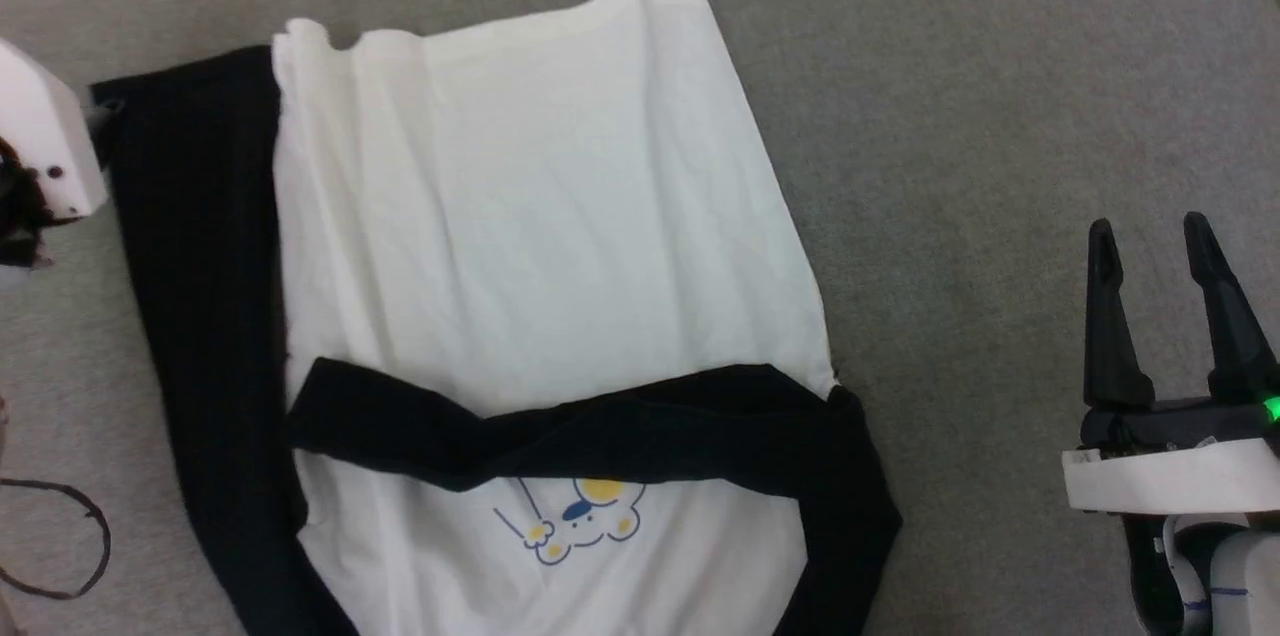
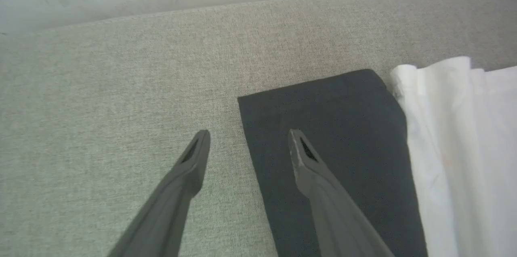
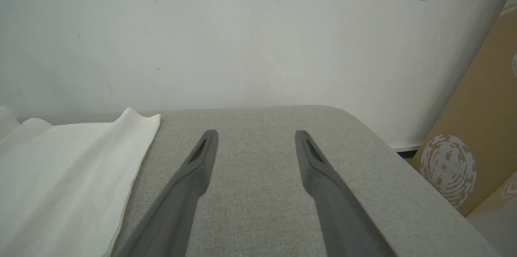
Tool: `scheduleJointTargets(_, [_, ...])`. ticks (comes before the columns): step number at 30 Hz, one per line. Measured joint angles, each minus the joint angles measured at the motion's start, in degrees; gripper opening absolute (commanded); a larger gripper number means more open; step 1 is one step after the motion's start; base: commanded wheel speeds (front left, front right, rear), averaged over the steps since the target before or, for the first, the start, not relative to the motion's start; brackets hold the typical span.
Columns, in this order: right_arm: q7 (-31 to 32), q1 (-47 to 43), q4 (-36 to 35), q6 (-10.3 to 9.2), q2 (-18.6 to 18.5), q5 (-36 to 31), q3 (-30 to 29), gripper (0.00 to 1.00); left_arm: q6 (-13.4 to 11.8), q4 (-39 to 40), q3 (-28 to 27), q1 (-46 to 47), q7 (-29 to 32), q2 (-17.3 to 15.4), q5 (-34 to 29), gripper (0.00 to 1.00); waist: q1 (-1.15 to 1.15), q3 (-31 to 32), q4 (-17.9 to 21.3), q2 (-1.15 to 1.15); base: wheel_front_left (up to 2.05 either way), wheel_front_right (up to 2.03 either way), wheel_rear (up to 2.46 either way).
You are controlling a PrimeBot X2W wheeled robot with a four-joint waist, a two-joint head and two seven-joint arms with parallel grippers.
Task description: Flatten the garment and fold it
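One black sleeve still lies stretched out beside the white cloth (image 1: 530, 216) while the other is already folded across it, so the robot's left gripper needs to grab the stretched-out sleeve next, near its cuff.
The garment (image 1: 530, 216) lies spread on the grey surface, white body up, hem at the far end. One black sleeve (image 1: 600, 431) is folded across the chest just above the yellow-and-blue print (image 1: 580, 516). The other black sleeve (image 1: 200, 296) lies straight along the left side. My left gripper (image 2: 248, 135) hangs open over that sleeve's cuff (image 2: 323, 127), one finger above the cloth and one above the bare surface; its white wrist housing (image 1: 45, 141) shows at the far left of the head view. My right gripper (image 1: 1150, 246) stands open and empty, well right of the garment (image 3: 68, 176).
The grey fabric surface (image 1: 1000, 116) ends at a white wall (image 3: 258, 34) behind. A brown cardboard box (image 3: 476, 127) leans past the surface's right corner. A thin dark cable (image 1: 70, 536) loops at the lower left.
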State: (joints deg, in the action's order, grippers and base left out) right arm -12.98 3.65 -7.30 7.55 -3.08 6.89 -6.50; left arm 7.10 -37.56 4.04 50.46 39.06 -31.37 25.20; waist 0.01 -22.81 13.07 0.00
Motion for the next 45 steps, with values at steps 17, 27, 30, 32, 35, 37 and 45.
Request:
scheduleJointTargets(17, [-1.3, 1.1, 3.4, 0.0, 0.0, 0.7, -1.7, 1.0, 0.0, -3.7, 4.5, 6.3, 9.0, -4.6, 8.4, 0.0, -0.01, -6.1, 3.3, 0.0, 0.0, 0.0, 0.0])
scheduleJointTargets(27, [-1.3, 1.6, 5.4, 0.0, 0.0, -0.4, -3.1, 1.0, 0.0, -5.2, 2.9, -0.1, -6.9, -3.0, 9.7, 0.0, -0.01, -1.3, 1.2, 0.0, 0.0, 0.0, 0.0])
scheduleJointTargets(30, [-1.2, 1.6, 5.9, 0.0, 0.0, -0.5, -3.7, 1.0, 0.0, -5.0, 1.6, -1.6, -13.0, -2.9, 10.4, 0.0, -0.01, 1.0, 0.4, 0.0, 0.0, 0.0, 0.0])
scheduleJointTargets(32, [-1.1, 1.3, 6.2, 0.0, 0.0, -0.9, -4.0, 1.0, 0.0, -4.4, 1.2, -2.7, -16.6, -2.9, 10.6, 0.0, -0.02, 2.7, -0.3, 0.0, 0.0, 0.0, 0.0])
scheduleJointTargets(35, [-0.6, 0.5, 6.5, 0.0, 0.0, -0.9, -4.3, 1.0, 0.0, -2.5, 0.7, -5.1, -20.3, -2.9, 11.2, 0.0, -0.02, 5.3, -1.4, 0.0, 0.0, 0.0, 0.0])
scheduleJointTargets(37, [-0.2, -0.2, 6.6, 0.0, 0.0, -1.0, -4.5, 1.0, 0.0, -0.7, 0.4, -6.6, -21.9, -3.0, 11.6, 0.0, -0.02, 7.1, -2.2, 0.0, 0.0, 0.0, 0.0])
scheduleJointTargets(45, [1.0, -3.2, 6.5, 0.0, 0.0, -0.8, -5.1, 1.0, -1.3, 11.6, 0.1, -11.8, -24.0, -1.3, 12.4, 0.0, -0.03, 14.0, -5.7, 0.0, 0.0, 0.0, 0.0])
